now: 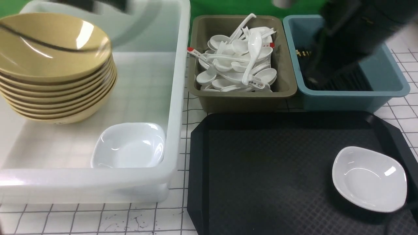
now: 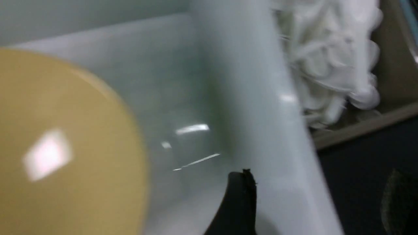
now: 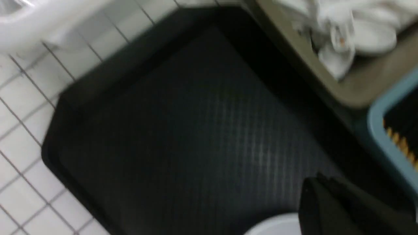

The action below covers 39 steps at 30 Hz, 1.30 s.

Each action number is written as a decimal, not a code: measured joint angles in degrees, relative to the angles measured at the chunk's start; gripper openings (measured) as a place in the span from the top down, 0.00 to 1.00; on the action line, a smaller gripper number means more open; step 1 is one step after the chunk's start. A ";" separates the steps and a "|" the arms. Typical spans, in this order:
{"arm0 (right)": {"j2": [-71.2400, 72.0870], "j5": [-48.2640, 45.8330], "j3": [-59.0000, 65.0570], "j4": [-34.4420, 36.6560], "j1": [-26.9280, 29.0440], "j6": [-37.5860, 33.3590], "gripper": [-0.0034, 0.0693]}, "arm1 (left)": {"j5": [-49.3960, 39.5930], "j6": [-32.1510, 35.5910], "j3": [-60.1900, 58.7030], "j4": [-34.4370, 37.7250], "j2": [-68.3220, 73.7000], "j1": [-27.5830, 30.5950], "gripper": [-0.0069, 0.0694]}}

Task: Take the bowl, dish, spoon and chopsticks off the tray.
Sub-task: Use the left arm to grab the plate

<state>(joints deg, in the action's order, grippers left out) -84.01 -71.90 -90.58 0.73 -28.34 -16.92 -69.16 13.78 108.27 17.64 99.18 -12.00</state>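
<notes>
I will next pinch the small white dish [image 1: 369, 178] by its thin rim [image 1: 334, 166] with my left gripper to clear it. The dish's broad hollow is too wide for my fingers to span.
The black tray [image 1: 261, 163] holds only a small white dish [image 1: 369, 178] at its right end. A yellow bowl [image 1: 49, 42] tops a stack in the white tub [image 1: 176, 98]. My left gripper [image 2: 318, 199] is open and empty above the tub's rim, beside that bowl [image 2: 65, 147]. My right gripper [image 3: 315, 199] is shut with nothing in it, hovering over the tray [image 3: 179, 130] close to the dish [image 3: 277, 227]. White spoons [image 1: 253, 49] lie heaped in the olive bin. Black chopsticks [image 1: 302, 53] with gold bands lie in the blue bin.
A second white dish [image 1: 130, 147] sits in the tub's near corner. The olive bin [image 1: 241, 98] and blue bin [image 1: 385, 81] stand behind the tray. My blurred right arm [image 1: 346, 36] hangs over the blue bin. The table has a white grid cloth [image 1: 98, 218].
</notes>
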 joint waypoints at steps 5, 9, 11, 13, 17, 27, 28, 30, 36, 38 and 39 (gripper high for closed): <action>9.33 0.12 11.29 0.00 5.95 1.93 0.89 | 1.39 0.45 0.00 -3.00 7.73 -17.76 0.27; 18.86 0.38 20.82 -0.28 10.47 2.72 0.89 | 5.54 -0.09 0.00 -3.13 15.44 -27.25 0.27; 22.80 0.53 24.20 -0.33 11.38 3.42 0.89 | 7.80 -0.17 0.00 -3.27 18.03 -29.57 0.27; 26.64 0.78 27.17 -0.33 11.66 3.75 0.89 | 10.95 -0.17 0.00 -3.26 20.68 -32.67 0.27; 35.43 0.60 33.75 -0.27 11.71 5.18 0.89 | 21.65 -0.17 0.00 -3.26 26.33 -38.54 0.27; 42.38 -0.39 37.15 -0.23 11.71 5.95 0.89 | 34.28 -0.21 0.00 -0.59 31.87 -41.86 0.32; 42.38 -0.39 37.15 -0.23 11.71 6.01 0.89 | 34.69 -0.21 0.00 -0.13 32.63 -41.92 0.38; 42.38 -0.39 37.15 -0.23 11.71 6.01 0.89 | 34.96 -0.21 0.00 0.32 33.24 -41.92 0.47; 42.38 -0.29 37.15 -0.23 11.71 6.01 0.89 | 35.58 -0.21 0.00 5.14 34.61 -41.86 0.78; 42.38 -0.22 37.15 -0.23 11.71 6.01 0.89 | 35.62 -0.09 0.10 6.12 34.61 -41.86 0.83; 42.38 -0.22 37.15 -0.23 11.71 6.01 0.89 | 35.62 0.05 0.17 6.48 34.51 -41.86 0.84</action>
<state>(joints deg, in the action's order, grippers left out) -41.62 -72.12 -53.43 0.50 -16.63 -10.91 -33.53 13.82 108.44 24.12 133.69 -53.86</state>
